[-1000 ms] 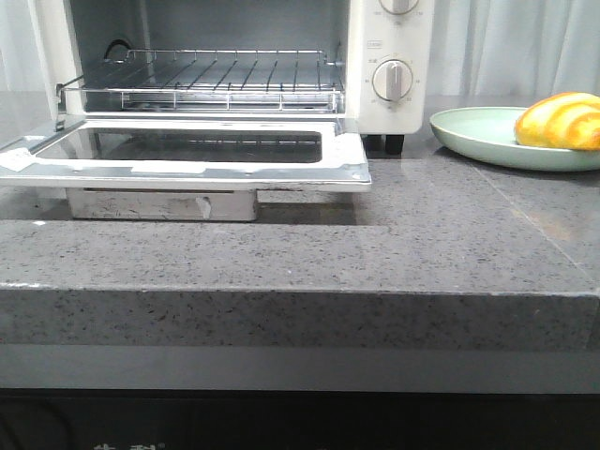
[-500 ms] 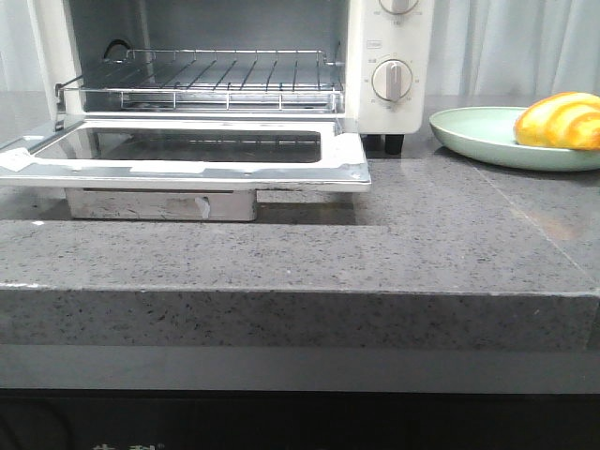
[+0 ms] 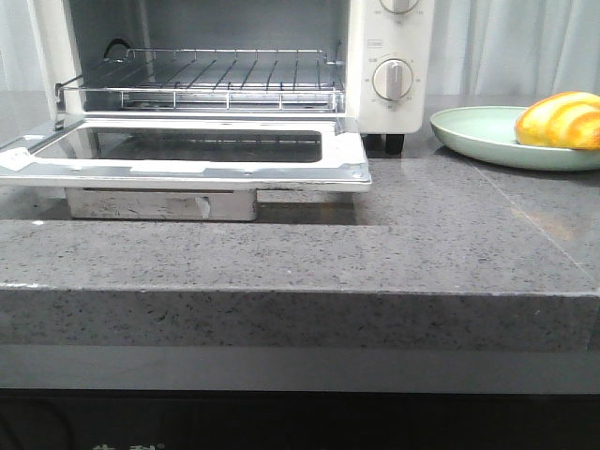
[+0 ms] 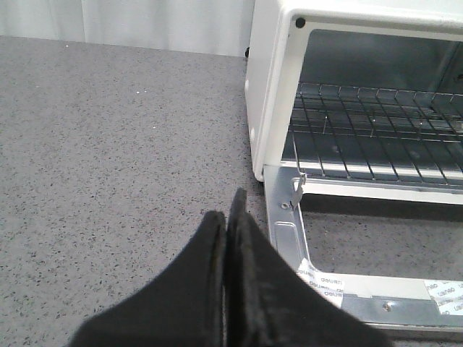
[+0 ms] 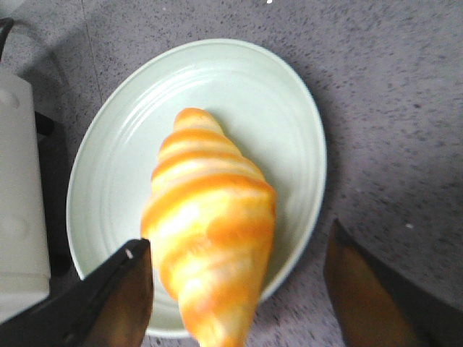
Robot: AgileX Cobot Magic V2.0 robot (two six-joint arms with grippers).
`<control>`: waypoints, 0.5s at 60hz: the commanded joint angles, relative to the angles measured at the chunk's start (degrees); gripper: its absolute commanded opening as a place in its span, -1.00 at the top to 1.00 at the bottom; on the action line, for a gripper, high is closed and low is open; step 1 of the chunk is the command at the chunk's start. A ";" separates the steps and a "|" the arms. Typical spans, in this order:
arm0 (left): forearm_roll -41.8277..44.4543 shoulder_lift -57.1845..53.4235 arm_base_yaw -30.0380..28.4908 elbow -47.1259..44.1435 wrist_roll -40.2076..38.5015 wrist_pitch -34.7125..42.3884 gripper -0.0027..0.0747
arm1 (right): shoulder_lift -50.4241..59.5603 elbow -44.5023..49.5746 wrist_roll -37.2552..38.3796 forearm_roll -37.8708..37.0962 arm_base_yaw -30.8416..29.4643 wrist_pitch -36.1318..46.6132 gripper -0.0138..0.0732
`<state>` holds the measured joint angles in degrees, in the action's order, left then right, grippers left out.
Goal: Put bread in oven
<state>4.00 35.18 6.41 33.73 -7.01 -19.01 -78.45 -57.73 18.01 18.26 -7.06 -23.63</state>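
My right gripper's fingers are still above the croissant (image 3: 564, 122) and the green plate (image 3: 478, 133), so closing now would miss. My right gripper should lower about 3 cm to the croissant first, then close.
The bread (image 3: 561, 120), a golden croissant with orange stripes, lies on a pale green plate (image 3: 478, 133) at the right of the counter. The white oven (image 3: 380, 56) stands at the back left with its door (image 3: 187, 155) folded down flat and its wire rack (image 3: 216, 80) bare. In the right wrist view my right gripper (image 5: 239, 289) is open, its fingers on either side of the bread (image 5: 210, 224), just above it. In the left wrist view my left gripper (image 4: 230, 217) is shut and empty, beside the door's hinge corner (image 4: 289, 210). Neither gripper shows in the front view.
The grey speckled counter (image 3: 422, 244) has a front edge close to the camera. The oven's knobs (image 3: 392, 80) face forward. A pale curtain hangs behind the counter.
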 commanded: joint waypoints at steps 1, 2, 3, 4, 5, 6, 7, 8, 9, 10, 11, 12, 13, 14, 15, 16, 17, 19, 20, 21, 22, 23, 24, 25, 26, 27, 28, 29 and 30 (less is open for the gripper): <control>-0.48 -0.05 -0.09 1.55 -0.55 4.49 0.98 | -1.06 -4.23 -0.23 2.00 -0.39 2.72 -0.51; -0.48 -0.05 -0.09 1.55 -0.55 4.49 0.98 | -1.69 -4.55 -0.24 2.08 -0.39 2.72 -0.51; -0.48 -0.05 -0.09 1.55 -0.55 4.49 0.98 | -2.11 -4.89 -0.29 2.08 -0.39 2.72 -0.51; -0.48 -0.05 -0.09 1.55 -0.55 4.49 0.98 | -2.51 -5.19 -0.29 2.08 -0.39 2.65 -0.51; -0.48 -0.05 -0.09 1.55 -0.55 4.49 0.98 | -3.11 -5.63 -0.29 2.08 -0.34 2.65 -0.51; -0.48 -0.05 -0.09 1.55 -0.55 4.49 0.98 | -3.49 -5.94 -0.29 2.08 -0.34 2.58 -0.51; -0.48 -0.05 -0.09 1.55 -0.55 4.49 0.98 | -4.08 -6.37 -0.36 2.08 -0.28 2.42 -0.51; -0.48 -0.05 -0.09 1.55 -0.55 4.49 0.98 | -4.44 -6.66 -0.36 2.08 -0.28 2.42 -0.51; -0.48 -0.05 -0.09 1.55 -0.55 4.49 0.98 | -4.99 -7.12 -0.41 2.08 -0.28 2.19 -0.51; -0.48 -0.05 -0.09 1.55 -0.55 4.49 0.98 | -5.38 -7.42 -0.48 2.08 -0.28 1.97 -0.51; -0.48 -0.05 -0.09 1.55 -0.55 4.49 0.98 | -5.75 -7.68 -0.49 2.08 -0.28 1.75 -0.51; -0.48 -0.05 -0.09 1.55 -0.55 4.49 0.98 | -6.07 -7.99 -0.49 2.08 -0.28 1.53 -0.51; -0.48 -0.05 -0.09 1.55 -0.55 4.49 0.98 | -6.59 -8.39 -0.54 2.08 -0.23 1.20 -0.51; -0.48 -0.05 -0.09 1.55 -0.55 4.49 0.98 | -6.94 -8.62 -0.54 2.08 -0.23 1.05 -0.51; -0.48 -0.05 -0.09 1.55 -0.55 4.49 0.98 | -7.18 -8.96 -0.68 2.08 -0.23 0.87 -0.51; -0.48 -0.05 -0.09 1.55 -0.55 4.49 0.98 | -7.65 -9.16 -0.81 2.08 -0.23 0.59 -0.51; -0.48 -0.05 -0.09 1.55 -0.55 4.49 0.98 | -7.96 -9.45 -0.93 2.08 -0.23 0.44 -0.51; -0.48 -0.05 -0.09 1.55 -0.55 4.49 0.98 | -8.57 -9.72 -0.93 2.08 -0.23 0.27 -0.51; -0.48 -0.05 -0.09 1.55 -0.55 4.49 0.98 | -8.82 -9.79 -0.93 2.08 -0.22 0.27 -0.51; -0.48 -0.05 -0.09 1.55 -0.55 4.49 0.98 | -9.09 -9.85 -0.93 2.08 -0.22 0.27 -0.51; -0.48 -0.05 -0.09 1.55 -0.55 4.49 0.98 | -9.30 -10.02 -0.98 2.08 -0.22 0.10 -0.51; -0.48 -0.05 -0.09 1.55 -0.55 4.49 0.98 | -9.60 -10.12 -1.04 2.08 -0.22 -0.04 -0.51; -0.48 -0.05 -0.09 1.55 -0.55 4.49 0.98 | -9.79 -10.16 -1.10 2.08 -0.22 -0.10 -0.51; -0.48 -0.05 -0.09 1.55 -0.55 4.49 0.98 | -10.03 -10.22 -1.26 2.08 -0.22 -0.10 -0.51; -0.48 -0.05 -0.09 1.55 -0.55 4.49 0.98 | -10.15 -10.22 -1.42 2.08 -0.22 -0.15 -0.51; -0.48 -0.05 -0.09 1.55 -0.55 4.49 0.98 | -10.30 -10.22 -1.60 2.08 -0.17 -0.15 -0.51; -0.48 -0.05 -0.09 1.55 -0.55 4.49 0.98 | -10.34 -10.22 -1.61 2.13 -0.17 -0.15 -0.51; -0.48 -0.05 -0.09 1.55 -0.55 4.49 0.98 | -10.42 -10.22 -1.81 2.13 -0.17 -0.15 -0.51; -0.48 -0.05 -0.09 1.55 -0.55 4.49 0.98 | -10.49 -10.22 -1.97 2.21 -0.17 -0.15 -0.51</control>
<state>3.96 35.18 6.41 33.73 -7.01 -19.01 -90.54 -65.91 17.54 19.94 -7.06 -25.94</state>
